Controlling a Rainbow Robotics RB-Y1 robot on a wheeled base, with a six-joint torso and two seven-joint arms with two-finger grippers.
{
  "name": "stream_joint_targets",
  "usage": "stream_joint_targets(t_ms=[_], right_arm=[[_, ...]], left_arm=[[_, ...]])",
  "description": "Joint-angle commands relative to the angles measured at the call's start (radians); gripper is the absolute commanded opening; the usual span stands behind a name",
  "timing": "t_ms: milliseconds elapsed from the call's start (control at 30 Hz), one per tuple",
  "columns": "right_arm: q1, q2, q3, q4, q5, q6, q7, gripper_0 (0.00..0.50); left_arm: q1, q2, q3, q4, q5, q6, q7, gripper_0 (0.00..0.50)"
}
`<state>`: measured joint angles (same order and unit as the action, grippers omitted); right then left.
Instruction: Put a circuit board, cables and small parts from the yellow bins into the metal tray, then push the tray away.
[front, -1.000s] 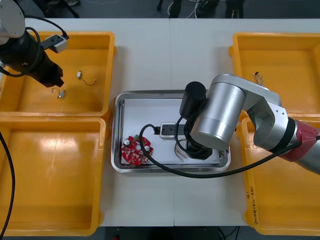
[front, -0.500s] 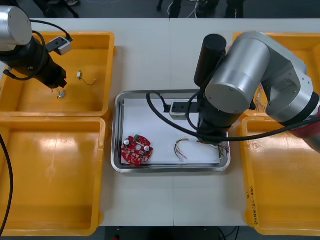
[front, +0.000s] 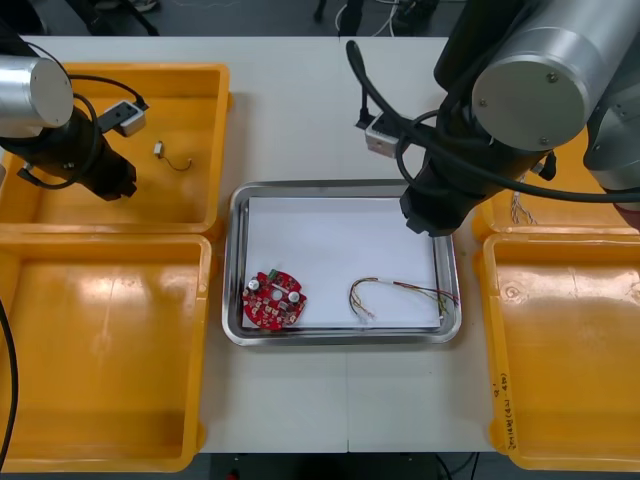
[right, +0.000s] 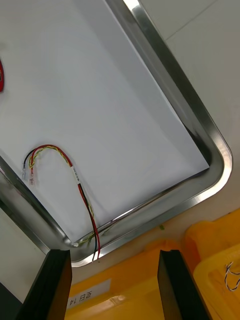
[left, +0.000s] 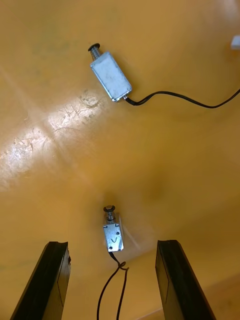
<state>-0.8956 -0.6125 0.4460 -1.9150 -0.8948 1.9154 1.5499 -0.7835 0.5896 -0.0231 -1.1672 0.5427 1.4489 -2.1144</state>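
The small metal part has flat sides that face each other on its boxy body (left: 113, 237), between the round plunger and slack lead, so the robot's left gripper next needs to grab the part there.
The metal tray (front: 238, 262), white inside, holds a round red circuit board (front: 274, 298) and a red and yellow cable (front: 400, 294). My right gripper (right: 115, 287) is open and holds nothing. It hangs over the tray's corner (right: 215, 150), where the cable (right: 55, 155) ends. My left gripper (left: 114, 282) is open low over the far left yellow bin (front: 200, 75). A small metal part (left: 113, 236) with a black lead lies between its fingers, untouched. A second small metal part (left: 110, 75) lies farther off, also seen in the front view (front: 158, 150).
The right arm (front: 500, 110) rises high over the tray's far right corner. The near left bin (front: 100, 350) and near right bin (front: 570, 350) flank the tray. Thin cables (front: 520, 207) lie in the far right bin.
The right arm has lifted out of the tray toward its far right corner, leaving the red and yellow cable inside. The left arm has moved nearer and now covers one small part.
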Motion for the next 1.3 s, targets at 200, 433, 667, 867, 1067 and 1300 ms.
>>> stream_joint_targets(t_ms=[200,433,667,867,1067,1300], right_arm=[[-0.02,-0.151,-0.133,-0.035,-0.073,0.004,-0.244,0.5],[0.014,-0.234,-0.214,-0.033,-0.118,0.004,-0.326,0.5],[0.035,-0.263,-0.362,0.042,-0.128,0.004,-0.343,0.5],[0.04,-0.285,-0.42,0.139,-0.102,0.004,-0.364,0.5],[0.038,-0.291,-0.444,0.226,-0.052,0.004,-0.378,0.5],[0.038,-0.296,-0.452,0.318,0.007,0.004,-0.398,0.5]], left_arm=[[0.02,0.024,-0.031,0.0,0.008,-0.03,-0.098,0.5],[0.02,0.024,-0.043,0.054,0.017,-0.094,-0.11,0.5],[0.02,0.024,-0.054,0.066,0.017,-0.124,-0.11,0.5],[0.02,0.023,-0.054,0.066,0.017,-0.124,-0.11,0.452],[0.02,0.024,-0.054,0.066,0.017,-0.124,-0.11,0.0],[0.021,0.024,-0.054,0.066,0.019,-0.122,-0.107,0.0]])
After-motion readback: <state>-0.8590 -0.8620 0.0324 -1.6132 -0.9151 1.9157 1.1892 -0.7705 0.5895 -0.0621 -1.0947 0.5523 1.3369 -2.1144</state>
